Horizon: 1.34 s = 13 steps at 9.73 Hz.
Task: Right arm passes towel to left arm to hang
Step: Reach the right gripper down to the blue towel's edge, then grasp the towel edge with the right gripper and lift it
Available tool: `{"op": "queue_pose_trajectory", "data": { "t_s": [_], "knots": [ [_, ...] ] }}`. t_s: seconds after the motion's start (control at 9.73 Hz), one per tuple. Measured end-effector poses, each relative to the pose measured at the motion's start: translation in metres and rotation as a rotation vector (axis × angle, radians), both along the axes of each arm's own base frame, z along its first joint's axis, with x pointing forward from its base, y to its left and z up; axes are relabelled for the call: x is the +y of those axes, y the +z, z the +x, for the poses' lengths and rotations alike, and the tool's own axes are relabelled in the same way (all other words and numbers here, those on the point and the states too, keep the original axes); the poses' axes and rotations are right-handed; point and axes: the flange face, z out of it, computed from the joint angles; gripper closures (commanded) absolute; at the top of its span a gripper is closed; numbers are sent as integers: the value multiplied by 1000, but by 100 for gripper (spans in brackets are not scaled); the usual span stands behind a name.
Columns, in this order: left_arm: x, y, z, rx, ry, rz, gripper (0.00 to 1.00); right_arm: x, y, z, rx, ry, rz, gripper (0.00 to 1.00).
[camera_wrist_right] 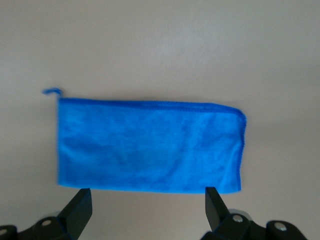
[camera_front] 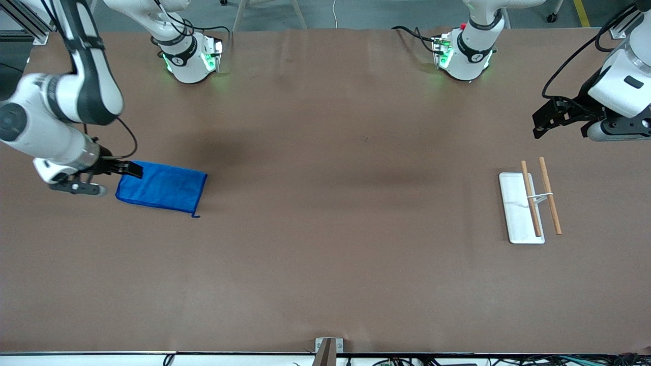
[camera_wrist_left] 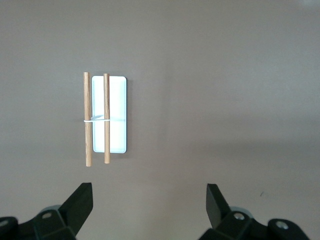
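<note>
My right gripper will next grab the towel by the edge (camera_front: 128,181) (camera_wrist_right: 149,189) opposite its loop, so that the towel's loop stays free to hang.
The towel (camera_front: 163,187) is a bright blue rectangular cloth lying flat on the table near the right arm's end, with its dark-blue loop (camera_front: 195,216) at the corner nearest the front camera. My right gripper (camera_front: 131,169) is open and empty, just at the towel's edge toward the right arm's end. In the right wrist view the towel (camera_wrist_right: 150,147) lies just past my open gripper (camera_wrist_right: 147,210), with the loop (camera_wrist_right: 51,91) at one corner. My left gripper (camera_front: 538,123) is open and empty, waiting above the table at the left arm's end.
A small rack (camera_front: 518,213) with a white base and two wooden rods (camera_front: 550,195) stands near the left arm's end. It also shows in the left wrist view (camera_wrist_left: 116,115), past my open left gripper (camera_wrist_left: 149,205).
</note>
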Motion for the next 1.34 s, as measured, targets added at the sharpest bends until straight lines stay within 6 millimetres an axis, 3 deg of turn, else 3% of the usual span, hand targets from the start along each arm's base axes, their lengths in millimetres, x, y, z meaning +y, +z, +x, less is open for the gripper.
{"op": "queue_pose_trajectory", "data": {
  "t_s": [0.21, 0.62, 0.82, 0.92, 1.34],
  "knots": [
    [-1, 0, 0, 0, -2, 0, 0, -17, -45, -4, 22, 15, 2, 0],
    [-1, -7, 4, 12, -4, 0, 0, -14, -101, -15, -12, 27, -6, 0],
    [-2, -15, 10, 16, -4, -1, 0, -13, -115, -19, -24, 30, -8, 7],
    [-2, -16, 11, 15, -4, -2, 0, -13, -121, -21, -40, 31, -11, 19],
    [-1, -17, 12, 17, -3, -2, 0, -13, -126, -24, -48, 32, -12, 92]
  ]
}}
